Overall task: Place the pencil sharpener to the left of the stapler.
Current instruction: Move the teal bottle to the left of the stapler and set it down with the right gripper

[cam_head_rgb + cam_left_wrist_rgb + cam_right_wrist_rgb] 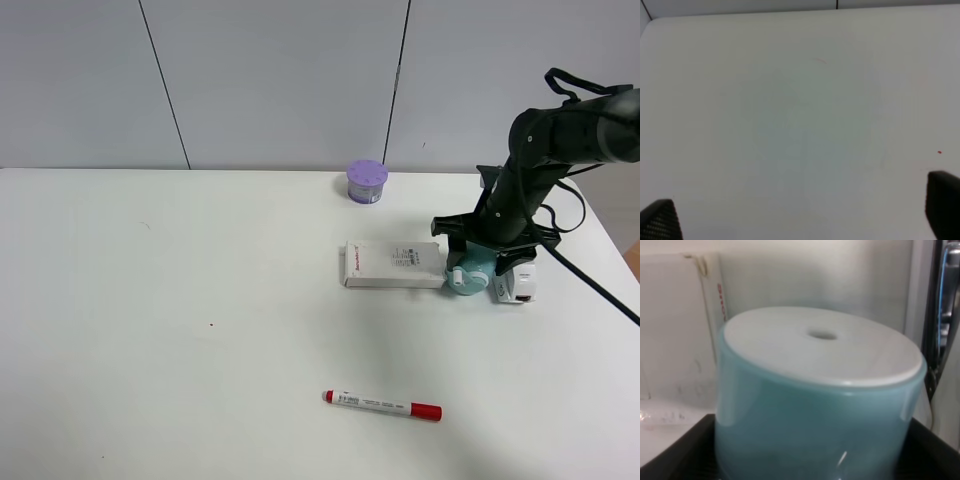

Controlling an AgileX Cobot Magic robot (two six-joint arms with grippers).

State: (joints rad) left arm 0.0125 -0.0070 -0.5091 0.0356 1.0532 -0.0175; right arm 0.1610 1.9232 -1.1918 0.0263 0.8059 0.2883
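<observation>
The teal sharpener would stay on the tabletop beside the stapler (517, 283); my right gripper should release it.
The teal pencil sharpener (470, 268) lies on its side with its white end facing the back, wedged between a flat white box (393, 264) and the grey-white stapler (517, 283), just left of the stapler. My right gripper (478, 255) comes down over it. In the right wrist view the pencil sharpener (820, 390) fills the picture, and black fingers (685, 455) press against both of its sides. The stapler (946, 315) shows as a dark strip at the frame edge. My left gripper (800, 217) hangs open over bare table.
A purple round container (367, 181) stands behind the white box, near the table's back edge. A red marker (383, 404) lies toward the front. The table's right edge is close to the stapler. The white box (675, 330) sits close against the sharpener.
</observation>
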